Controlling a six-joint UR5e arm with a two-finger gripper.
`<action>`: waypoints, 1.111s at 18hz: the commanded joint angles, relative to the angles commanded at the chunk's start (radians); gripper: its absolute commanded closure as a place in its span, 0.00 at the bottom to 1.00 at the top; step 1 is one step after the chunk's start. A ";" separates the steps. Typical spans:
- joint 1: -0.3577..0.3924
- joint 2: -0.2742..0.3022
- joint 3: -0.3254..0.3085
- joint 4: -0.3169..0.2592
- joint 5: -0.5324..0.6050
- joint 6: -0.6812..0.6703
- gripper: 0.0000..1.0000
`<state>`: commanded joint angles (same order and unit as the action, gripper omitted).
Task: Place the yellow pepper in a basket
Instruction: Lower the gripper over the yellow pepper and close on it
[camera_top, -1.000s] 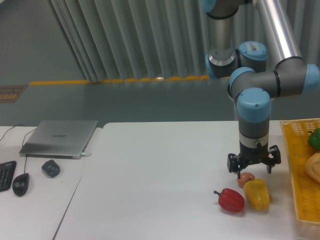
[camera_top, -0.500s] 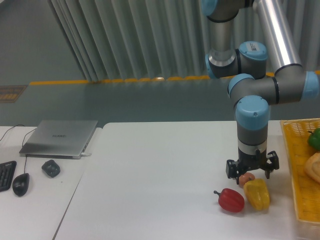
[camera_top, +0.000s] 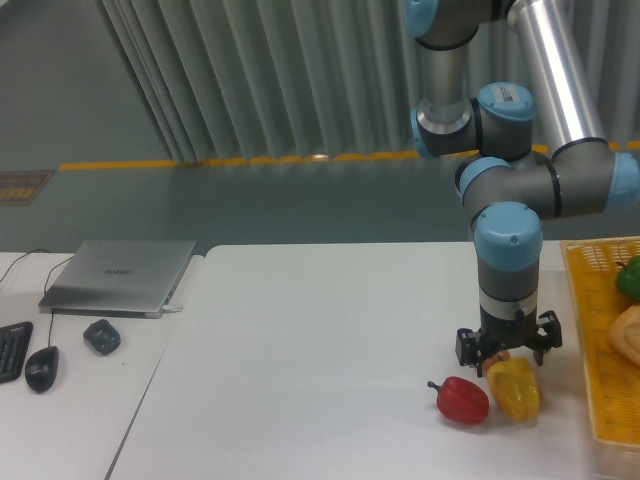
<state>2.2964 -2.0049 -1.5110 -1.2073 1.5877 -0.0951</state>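
Observation:
My gripper grips the yellow pepper by its rounded body (camera_top: 516, 390) next, to place it in the basket.
The yellow pepper (camera_top: 515, 390) lies on the white table near its front right, touching the red pepper (camera_top: 462, 400) on its left. My gripper (camera_top: 507, 360) points straight down just above and behind the yellow pepper's top, jaws spread open, nothing held. A small orange-pink item (camera_top: 497, 357) peeks out between the fingers, mostly hidden. The yellow-orange mesh basket (camera_top: 592, 340) stands at the right edge, a short way right of the pepper.
Inside the basket lie a green item (camera_top: 628, 278) and a pale yellow item (camera_top: 628, 336). On the left side table sit a closed laptop (camera_top: 120, 275), a dark small object (camera_top: 101, 336), a mouse (camera_top: 41, 368) and a keyboard corner (camera_top: 10, 350).
The gripper has dropped lower and shifted slightly toward the yellow pepper, now covering most of the small orange-pink item. The peppers have not moved.

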 joint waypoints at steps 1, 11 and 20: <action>0.000 -0.005 0.000 0.000 0.000 0.002 0.00; 0.000 -0.026 0.000 0.022 0.037 0.002 0.00; -0.002 -0.040 0.000 0.023 0.038 0.002 0.12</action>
<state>2.2948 -2.0448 -1.5110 -1.1842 1.6260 -0.0936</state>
